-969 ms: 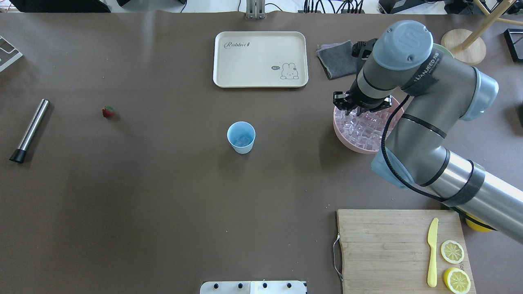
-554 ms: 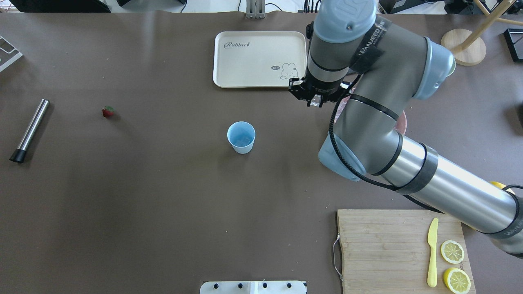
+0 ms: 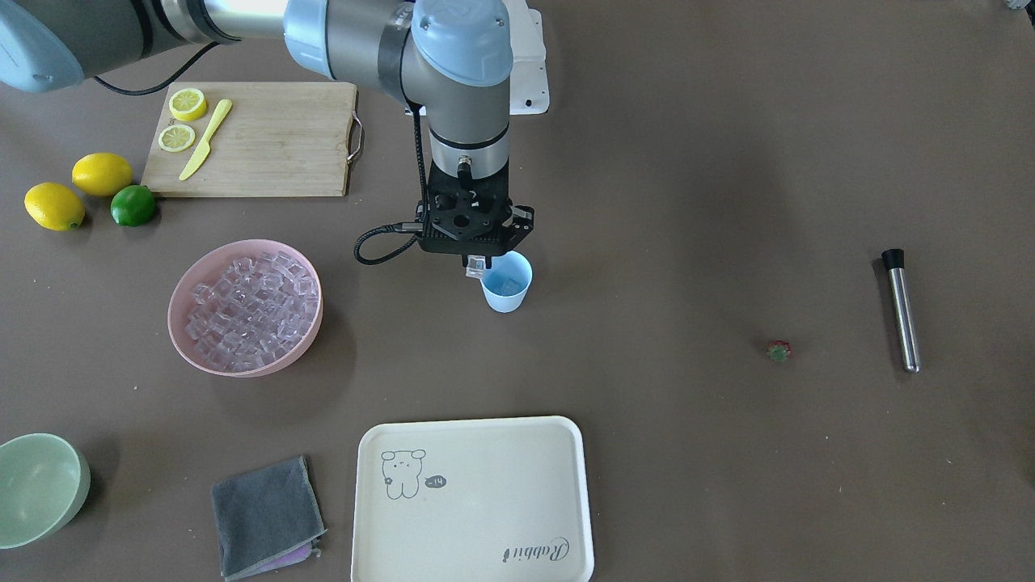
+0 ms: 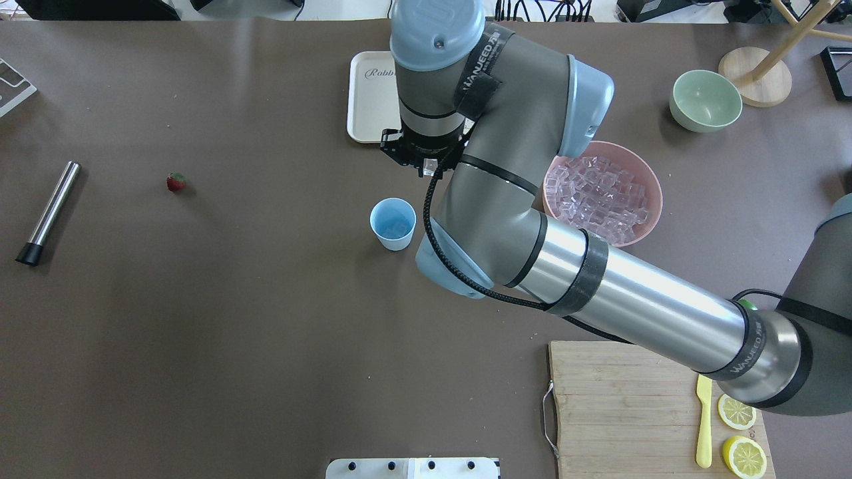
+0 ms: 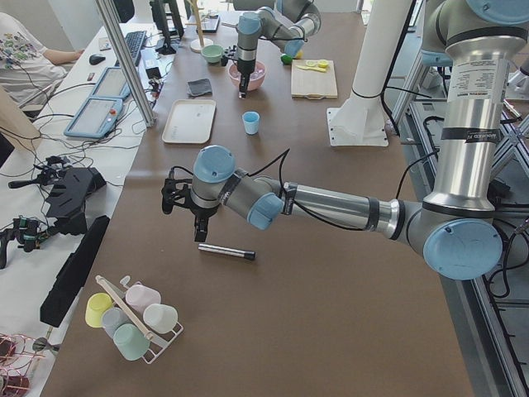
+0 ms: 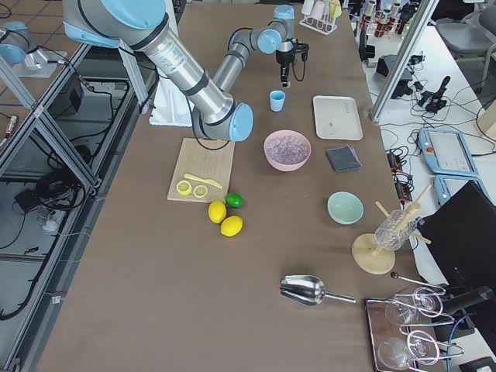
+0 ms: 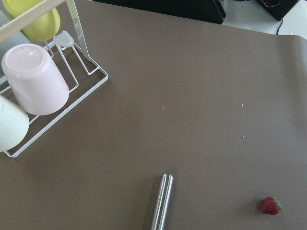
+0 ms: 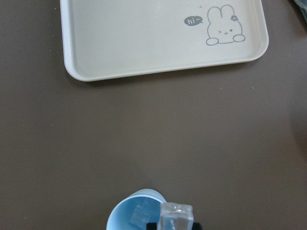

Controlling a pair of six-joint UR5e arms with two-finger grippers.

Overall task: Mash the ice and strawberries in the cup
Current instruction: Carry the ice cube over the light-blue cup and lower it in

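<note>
The lower edge of the ice cube is still outside the cup's rim, so my right gripper should keep holding the ice cube [image 3: 475,267] and first move about 7 cm across, over the cup's opening [image 3: 509,276], and about 2 cm down before it lets go.
My right gripper [image 3: 477,263] is shut on one clear ice cube [image 8: 176,215] and holds it just above the rim of the light-blue cup [image 4: 393,224]. The cup stands upright mid-table with a few ice cubes [image 4: 395,229] inside. More ice [image 4: 599,196] fills the pink bowl [image 4: 655,193] to the right. The strawberry [image 4: 176,181] lies alone far to the left, and at the lower right in the left wrist view [image 7: 271,206]. My left gripper [image 5: 199,238] hovers over the steel muddler [image 5: 227,251]; I cannot tell whether it is open or shut.
The muddler [image 4: 48,213] lies at the far left. A cream rabbit tray [image 3: 473,493] sits behind the cup. A cutting board [image 4: 619,406] holds lemon slices and a yellow knife. A green bowl [image 4: 705,100], a grey cloth [image 3: 263,513] and a cup rack [image 7: 33,86] stand around.
My right arm has swung left from the pink bowl, carrying an ice cube, and now holds it beside the cup. The cup, strawberry and muddler have not moved.
</note>
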